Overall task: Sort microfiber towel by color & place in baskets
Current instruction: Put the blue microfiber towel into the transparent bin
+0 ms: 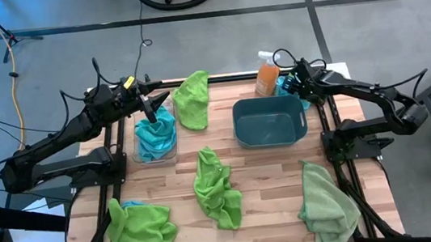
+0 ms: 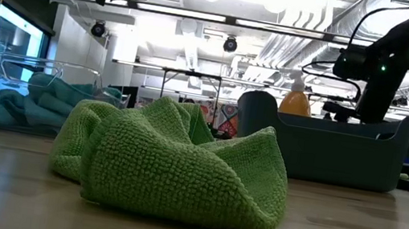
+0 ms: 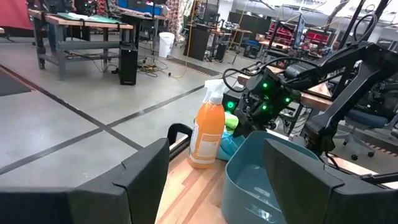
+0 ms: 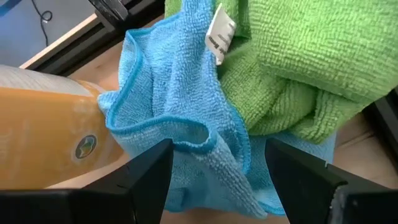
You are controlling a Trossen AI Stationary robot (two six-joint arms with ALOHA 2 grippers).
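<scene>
My right gripper's fingers reach down to the cloth astride the blue towel's raised fold (image 4: 217, 163) and closing would catch it, so it is now time to close.
My right gripper (image 4: 217, 180) is open at the table's far right corner and slants down over a blue towel (image 4: 180, 124). That towel lies crumpled beside the orange spray bottle (image 4: 43, 137), partly under a green towel (image 4: 298, 62). My left gripper (image 1: 152, 104) hangs open and level above the clear basket (image 1: 154, 136), which holds blue towels. The dark teal basket (image 1: 268, 121) stands right of centre. More green towels lie at the far middle (image 1: 193, 99), the centre (image 1: 217, 188), the near left over a blue one (image 1: 138, 227), and the near right (image 1: 327, 206).
The spray bottle (image 1: 267, 74) stands just beside my right gripper (image 1: 288, 80), behind the teal basket's far rim. The table's black frame rails run along its edges. Bare wood shows between the centre towel and the two baskets.
</scene>
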